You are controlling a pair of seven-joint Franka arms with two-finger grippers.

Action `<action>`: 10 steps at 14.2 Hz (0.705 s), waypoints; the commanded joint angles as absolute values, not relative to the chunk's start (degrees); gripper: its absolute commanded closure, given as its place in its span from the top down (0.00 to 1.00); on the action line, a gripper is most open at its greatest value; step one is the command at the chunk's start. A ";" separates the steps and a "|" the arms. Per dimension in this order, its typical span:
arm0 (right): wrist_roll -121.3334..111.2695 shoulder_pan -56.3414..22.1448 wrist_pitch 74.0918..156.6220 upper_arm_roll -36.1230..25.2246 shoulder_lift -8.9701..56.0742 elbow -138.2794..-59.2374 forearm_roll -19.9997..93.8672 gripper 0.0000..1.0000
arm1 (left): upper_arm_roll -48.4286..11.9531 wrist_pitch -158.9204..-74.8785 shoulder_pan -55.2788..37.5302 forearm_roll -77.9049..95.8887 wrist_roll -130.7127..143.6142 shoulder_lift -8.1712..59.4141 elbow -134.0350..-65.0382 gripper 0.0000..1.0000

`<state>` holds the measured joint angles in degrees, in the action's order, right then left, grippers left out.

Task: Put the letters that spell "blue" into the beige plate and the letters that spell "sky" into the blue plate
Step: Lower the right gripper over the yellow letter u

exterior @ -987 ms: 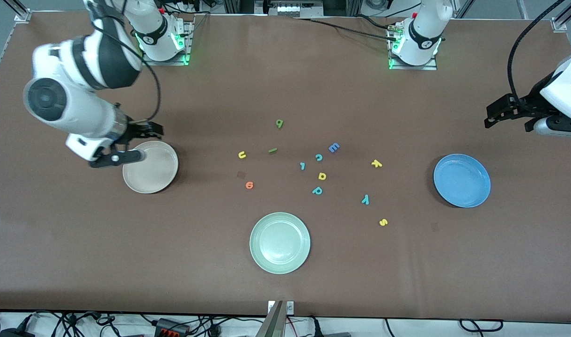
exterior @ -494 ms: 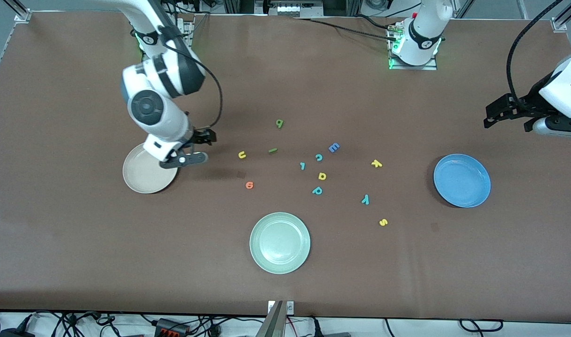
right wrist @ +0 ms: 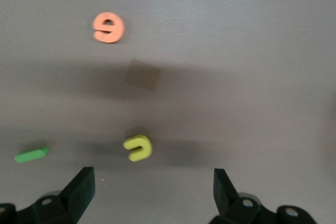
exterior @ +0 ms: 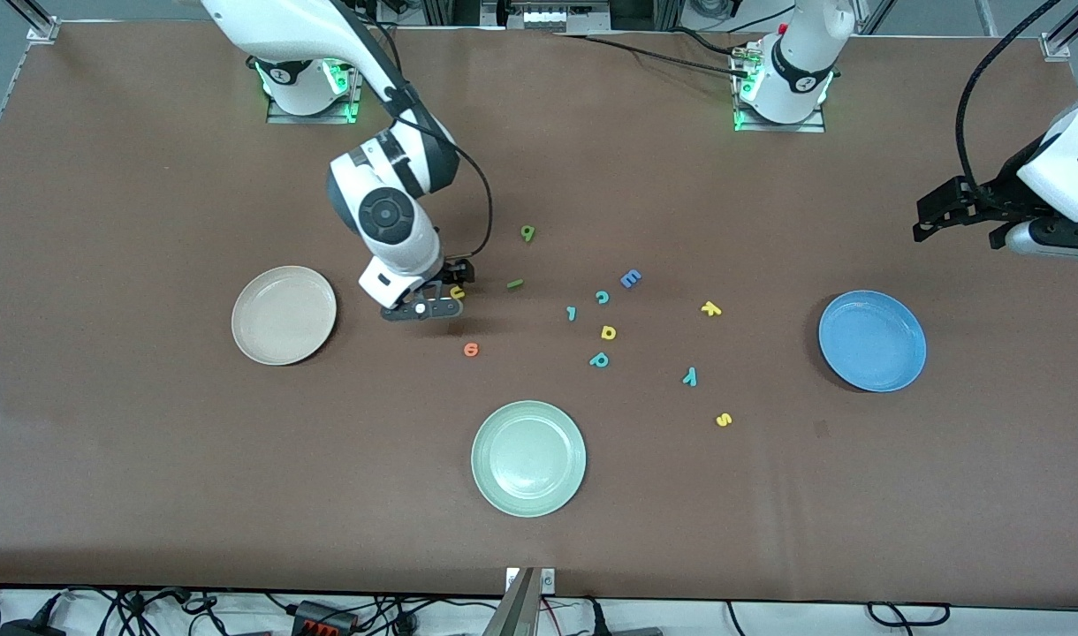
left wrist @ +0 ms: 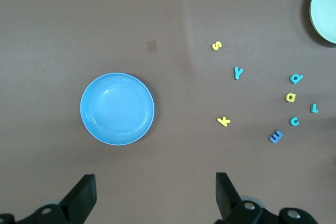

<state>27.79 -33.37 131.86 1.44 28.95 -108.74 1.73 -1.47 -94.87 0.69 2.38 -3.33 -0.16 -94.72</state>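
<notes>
Next, my right gripper grabs the yellow u by its curved bend [exterior: 462, 291] and open ends, to spell "blue" in the beige plate [exterior: 284, 315].
My right gripper [exterior: 437, 293] hangs open just above the table, right beside the yellow u [exterior: 457, 291]. In the right wrist view the u [right wrist: 138, 148] lies just ahead of the open gripper [right wrist: 152, 192], with the dark green l [right wrist: 31, 155] and orange e [right wrist: 108, 27] nearby. The green b [exterior: 527, 233] and l [exterior: 515, 283] and the orange e [exterior: 471, 350] lie on the table. The beige plate [exterior: 284, 315] is bare. Yellow k [exterior: 711, 308], teal y [exterior: 690, 376] and yellow s [exterior: 724, 420] lie near the bare blue plate [exterior: 872, 341]. My left gripper [exterior: 950, 221] waits open above the table's end, holding nothing.
A pale green plate [exterior: 528, 458] sits nearest the front camera. A blue E [exterior: 630, 279], teal c [exterior: 602, 297], small teal letter [exterior: 571, 313], yellow a-shaped letter [exterior: 608, 332] and teal p [exterior: 599, 359] are scattered mid-table. A small brown patch [right wrist: 143, 74] marks the cloth.
My right arm has swung from over the beige plate toward the middle of the table and now hangs at the yellow u. The left arm has not moved.
</notes>
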 commanded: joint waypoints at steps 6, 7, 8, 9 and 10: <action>29.18 -35.68 135.26 0.53 34.36 -106.61 1.06 0.96 | -1.32 -93.43 0.53 2.98 -4.13 2.27 -92.46 1.00; 28.83 -35.68 135.26 0.61 34.71 -106.61 1.05 0.94 | -1.32 -93.86 0.53 4.21 -3.70 2.89 -92.37 1.00; 28.74 -35.68 135.26 0.62 34.98 -106.61 1.05 0.91 | -1.32 -94.13 0.53 3.70 -3.95 3.94 -92.29 1.00; 28.74 -35.77 135.26 0.62 35.33 -106.61 1.05 0.90 | -1.32 -94.13 0.53 3.87 -4.04 4.91 -92.20 1.00; 28.74 -36.12 135.35 0.62 35.42 -106.61 1.14 0.88 | -1.32 -94.13 0.27 3.78 -3.87 5.62 -92.20 1.00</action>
